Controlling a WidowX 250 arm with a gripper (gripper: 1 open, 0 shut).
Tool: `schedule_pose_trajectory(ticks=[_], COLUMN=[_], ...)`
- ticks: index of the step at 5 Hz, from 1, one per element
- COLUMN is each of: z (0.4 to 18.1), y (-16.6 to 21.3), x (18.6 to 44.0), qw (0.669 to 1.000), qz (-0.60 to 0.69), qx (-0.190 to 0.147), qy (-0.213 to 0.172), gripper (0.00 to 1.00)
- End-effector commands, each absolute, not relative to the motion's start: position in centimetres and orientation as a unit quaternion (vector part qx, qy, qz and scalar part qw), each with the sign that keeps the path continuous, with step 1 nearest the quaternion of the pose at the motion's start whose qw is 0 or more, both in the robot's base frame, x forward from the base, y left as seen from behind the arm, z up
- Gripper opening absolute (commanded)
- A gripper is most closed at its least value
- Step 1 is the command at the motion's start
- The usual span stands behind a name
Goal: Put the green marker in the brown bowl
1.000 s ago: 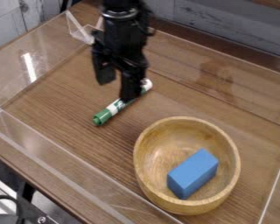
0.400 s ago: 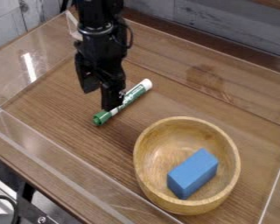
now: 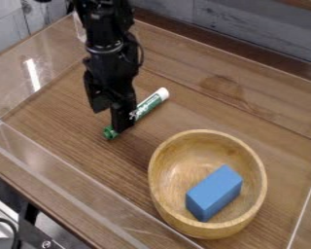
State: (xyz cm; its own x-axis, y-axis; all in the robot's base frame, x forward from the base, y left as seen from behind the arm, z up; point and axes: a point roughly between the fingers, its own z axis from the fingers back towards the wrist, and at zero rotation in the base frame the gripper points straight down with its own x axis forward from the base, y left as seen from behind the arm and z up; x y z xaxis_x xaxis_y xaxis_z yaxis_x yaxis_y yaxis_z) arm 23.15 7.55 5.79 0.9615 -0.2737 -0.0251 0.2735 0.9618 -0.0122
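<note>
I will next pick up the green marker (image 3: pixel 137 113) by its dark green cap (image 3: pixel 110 133). Then it can go in the brown bowl.
The green marker (image 3: pixel 137 113) lies on the wooden table, white barrel up-right, dark green cap at its lower-left end. My black gripper (image 3: pixel 109 104) points straight down over the marker's cap end, low over the table, its fingers spread open with nothing gripped between them. One finger partly hides the marker's cap end. The brown bowl (image 3: pixel 171 149) sits at the lower right, a hand's width from the marker, with a blue rectangular block (image 3: pixel 214 192) lying inside it.
A clear plastic wall (image 3: pixel 42 170) runs along the table's near and left edges. A grey plank backdrop (image 3: pixel 249 24) stands behind the table.
The gripper has moved left and down, from over the marker's white end to over its cap end. It stayed open. Marker, bowl and block have not moved.
</note>
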Motion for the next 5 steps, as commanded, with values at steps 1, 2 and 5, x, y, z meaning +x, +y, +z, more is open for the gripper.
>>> schedule_pose_trajectory(ticks=[1,2,5], z=[5.8,4.9,3.3], y=[8.1,8.4,8.9], x=[23.7,23.9,24.4], qw=[0.991,0.991,0.991], qz=[-0.135,-0.135,-0.134], qx=[-0.001,-0.006,-0.018], qy=[-0.006,-0.008,-0.012], gripper=[1.0,1.0,1.0])
